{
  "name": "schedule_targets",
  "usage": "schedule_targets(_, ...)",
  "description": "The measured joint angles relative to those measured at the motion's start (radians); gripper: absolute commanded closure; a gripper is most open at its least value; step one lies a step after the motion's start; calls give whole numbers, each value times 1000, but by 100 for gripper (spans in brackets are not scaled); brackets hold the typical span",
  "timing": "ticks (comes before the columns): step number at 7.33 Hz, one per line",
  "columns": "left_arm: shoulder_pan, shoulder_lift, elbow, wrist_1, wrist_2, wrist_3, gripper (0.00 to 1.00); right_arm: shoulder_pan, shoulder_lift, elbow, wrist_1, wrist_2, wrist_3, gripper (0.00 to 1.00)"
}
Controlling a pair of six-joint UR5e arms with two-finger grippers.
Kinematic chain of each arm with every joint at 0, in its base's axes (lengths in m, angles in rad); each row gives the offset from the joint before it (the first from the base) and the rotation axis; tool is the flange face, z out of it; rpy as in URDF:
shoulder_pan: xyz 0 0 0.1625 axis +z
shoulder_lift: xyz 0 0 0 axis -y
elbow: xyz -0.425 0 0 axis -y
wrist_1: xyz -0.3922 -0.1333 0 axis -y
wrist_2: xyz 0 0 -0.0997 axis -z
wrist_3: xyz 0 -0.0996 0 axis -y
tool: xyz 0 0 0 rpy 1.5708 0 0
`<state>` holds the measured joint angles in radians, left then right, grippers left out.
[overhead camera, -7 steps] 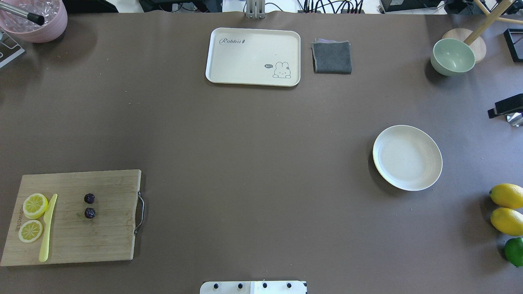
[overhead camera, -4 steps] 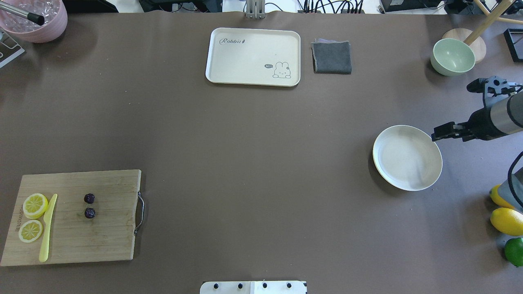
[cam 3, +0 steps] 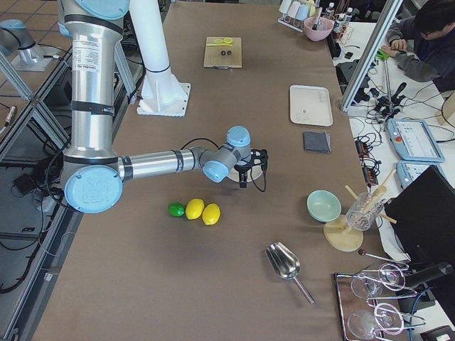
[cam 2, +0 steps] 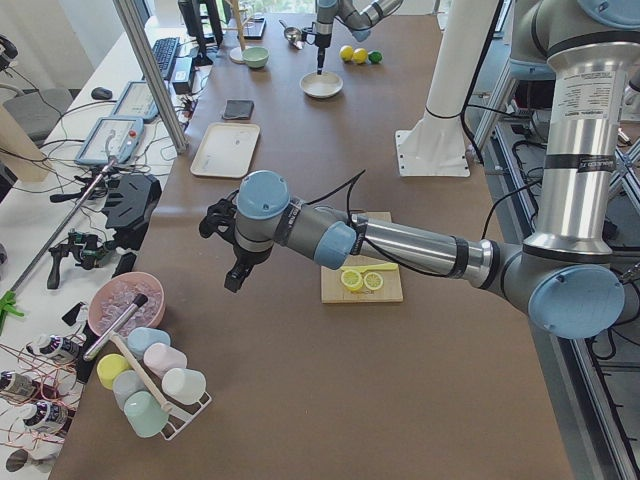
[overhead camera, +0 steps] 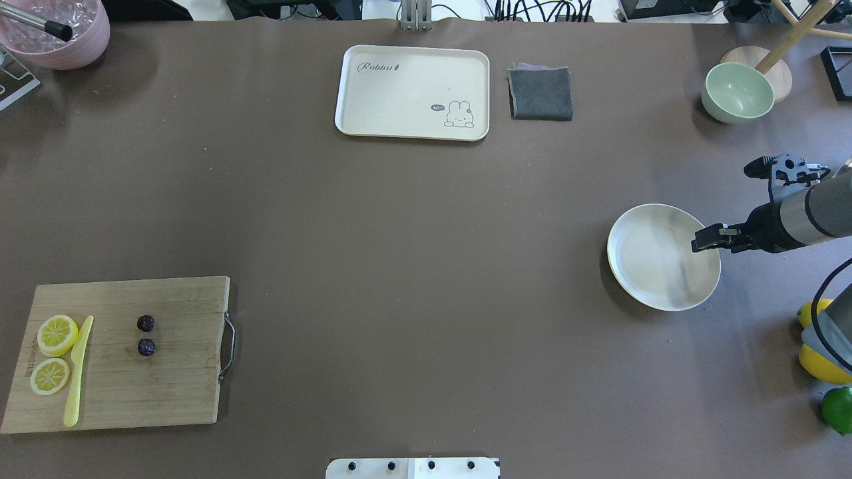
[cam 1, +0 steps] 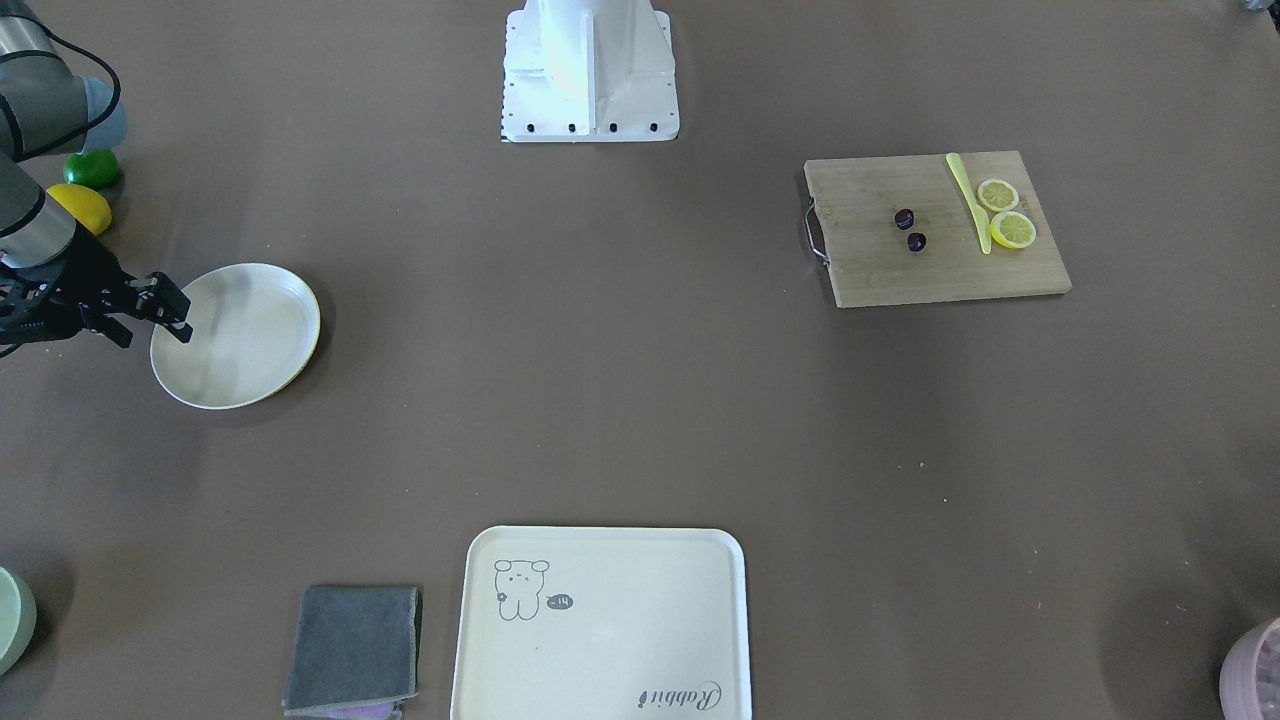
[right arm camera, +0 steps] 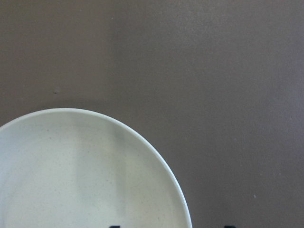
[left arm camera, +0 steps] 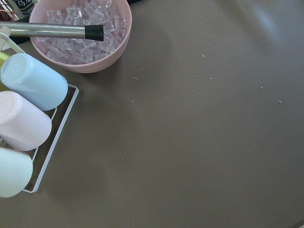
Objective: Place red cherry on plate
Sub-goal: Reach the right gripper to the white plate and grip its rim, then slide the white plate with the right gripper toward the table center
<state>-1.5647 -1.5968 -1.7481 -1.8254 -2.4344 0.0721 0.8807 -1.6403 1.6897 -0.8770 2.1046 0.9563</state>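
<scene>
The robot's right gripper should next pick up the plate by its rim, to bring the plate within reach of the red cherry.
The cherries are a pair of small dark fruits on the wooden cutting board at the near left, also seen in the front view. The round cream plate sits far off at the right. My right gripper hangs over the plate's right rim, open and holding nothing; the right wrist view shows the plate below two spread fingertips. My left gripper shows only in the left side view, above the table near the pink bowl; it is open.
Lemon slices and a yellow knife share the board. A cream tray, grey cloth and green bowl line the far side. Lemons and a lime lie near right. A pink bowl of ice is far left.
The right arm has come in from the right edge, and its gripper has moved to the plate's right rim. The cherries and plate have not moved.
</scene>
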Motion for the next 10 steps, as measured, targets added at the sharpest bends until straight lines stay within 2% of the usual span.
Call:
schedule_targets(2, 0, 2, -3, 0, -1, 0, 2, -21, -18, 4, 12, -3, 1, 61)
schedule_targets(3, 0, 3, -3, 0, -1, 0, 2, -30, -38, 5, 44, -5, 1, 74)
schedule_targets(4, 0, 3, -4, 0, -1, 0, 2, -36, -59, 6, 75, -6, 2, 99)
schedule_targets(8, 0, 2, -6, 0, -3, 0, 2, -42, -69, 6, 97, -16, 10, 100)
schedule_targets(10, 0, 2, -5, 0, -3, -1, 2, -43, -60, 46, 91, -9, 28, 100)
